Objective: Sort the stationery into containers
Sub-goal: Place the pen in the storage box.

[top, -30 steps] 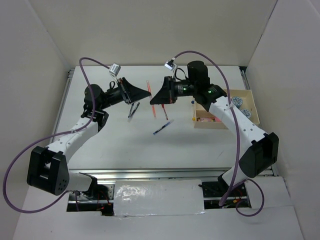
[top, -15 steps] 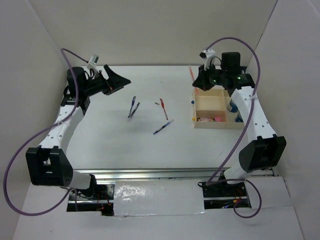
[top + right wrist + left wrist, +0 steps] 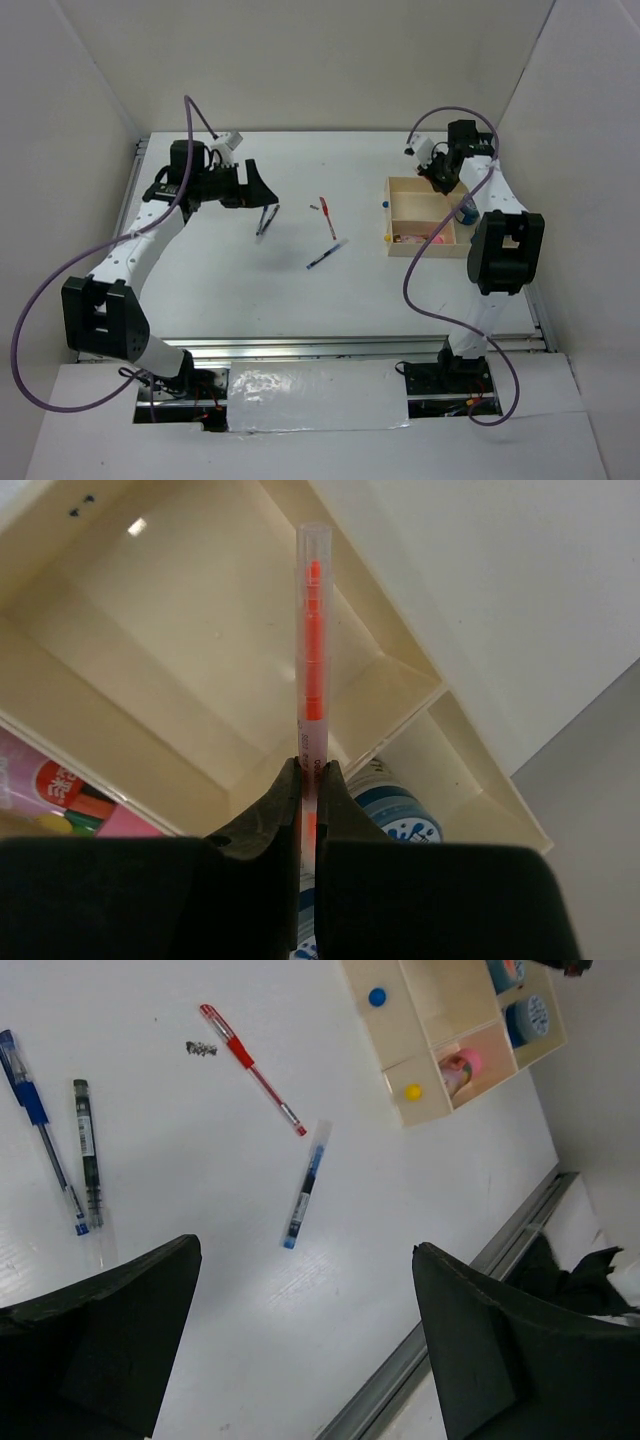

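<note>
My right gripper should lower about 7 cm and move about 3 cm to the left first, then let go of the orange pen: the pen's held part is still above the side of the tray's large section beside the roll. If I opened now, the pen across that side would drop.
My right gripper (image 3: 308,772) is shut on an orange pen (image 3: 311,650), which points out over the large compartment of the wooden tray (image 3: 395,660); the top view shows this gripper (image 3: 437,177) above the tray's (image 3: 400,247) back edge. A blue-and-white roll (image 3: 397,808) lies in the compartment beside it, and a pink cylinder (image 3: 463,1064) in another. My left gripper (image 3: 305,1260) stands open with nothing between its fingers, hovering at the table's left (image 3: 258,188). Below it lie a red pen (image 3: 250,1068), a blue pen (image 3: 303,1184), another blue pen (image 3: 40,1125) and a dark pen (image 3: 88,1155).
White walls close the table in at the back and both sides. A metal rail (image 3: 450,1330) runs along the near edge. Blue (image 3: 377,997) and yellow (image 3: 413,1091) dots mark the tray's left wall. A second roll (image 3: 527,1018) sits in the same compartment as the first.
My left gripper has opened and let go of the orange pen, pulled back left, then swung toward the loose pens. My right gripper carried the orange pen from the table's middle to the tray.
</note>
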Available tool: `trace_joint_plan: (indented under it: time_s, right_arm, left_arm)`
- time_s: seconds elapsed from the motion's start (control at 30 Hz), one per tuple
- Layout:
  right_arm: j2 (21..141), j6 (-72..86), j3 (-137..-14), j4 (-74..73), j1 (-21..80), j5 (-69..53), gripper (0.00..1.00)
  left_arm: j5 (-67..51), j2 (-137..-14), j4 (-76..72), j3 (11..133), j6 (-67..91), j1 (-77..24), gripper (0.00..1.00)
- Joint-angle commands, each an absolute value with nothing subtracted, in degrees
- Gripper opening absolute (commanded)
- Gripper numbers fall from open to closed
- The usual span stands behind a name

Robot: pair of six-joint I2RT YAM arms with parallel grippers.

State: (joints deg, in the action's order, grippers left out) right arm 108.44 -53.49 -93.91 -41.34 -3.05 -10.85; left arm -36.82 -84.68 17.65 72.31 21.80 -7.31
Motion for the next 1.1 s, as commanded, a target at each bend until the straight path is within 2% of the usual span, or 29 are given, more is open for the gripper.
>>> trace_joint_plan:
  time_s: [0.0, 0.2, 0.37, 0.5, 0.63, 0.73, 0.93, 1.07]
  right_arm:
    - [109.51, -60.37, -97.65, -42.19, -2.11, -8.09, 0.0]
    - [111.35, -62.93, -94.3, -38.41, -0.26, -6.59, 0.01]
    - [115.48, -62.93, -95.89, -40.69, 2.28, -4.57, 0.03]
    - [116.54, -63.54, -94.66, -38.68, 3.07, -3.69, 0.04]
    - [118.38, -62.93, -95.88, -39.46, 4.22, -3.61, 0.05]
    - [119.35, -63.11, -95.98, -39.73, 4.48, -2.46, 0.07]
    - [120.59, -63.02, -95.8, -39.55, 4.22, -0.18, 0.18]
    - [120.41, -61.01, -95.45, -38.41, 4.39, 1.84, 0.37]
  left_arm:
    - [-33.49, -84.81, 19.86, 73.48, 15.38, -8.61, 0.99]
    - [-27.17, -85.78, 18.02, 72.42, 14.85, -10.37, 0.97]
    - [-17.7, -89.03, 20.12, 75.14, 14.5, -12.74, 0.82]
    - [-8.63, -93.59, 23.45, 79.01, 14.33, -13.36, 0.74]
    - [-4.14, -99.91, 25.49, 83.4, 12.75, -12.92, 0.63]
    - [-1.59, -104.05, 27.15, 86.56, 10.82, -12.83, 0.6]
    - [-0.79, -111.79, 27.16, 92.8, 8.18, -12.48, 0.52]
    - [-0.27, -117.15, 28.39, 99.39, 7.47, -13.01, 0.48]
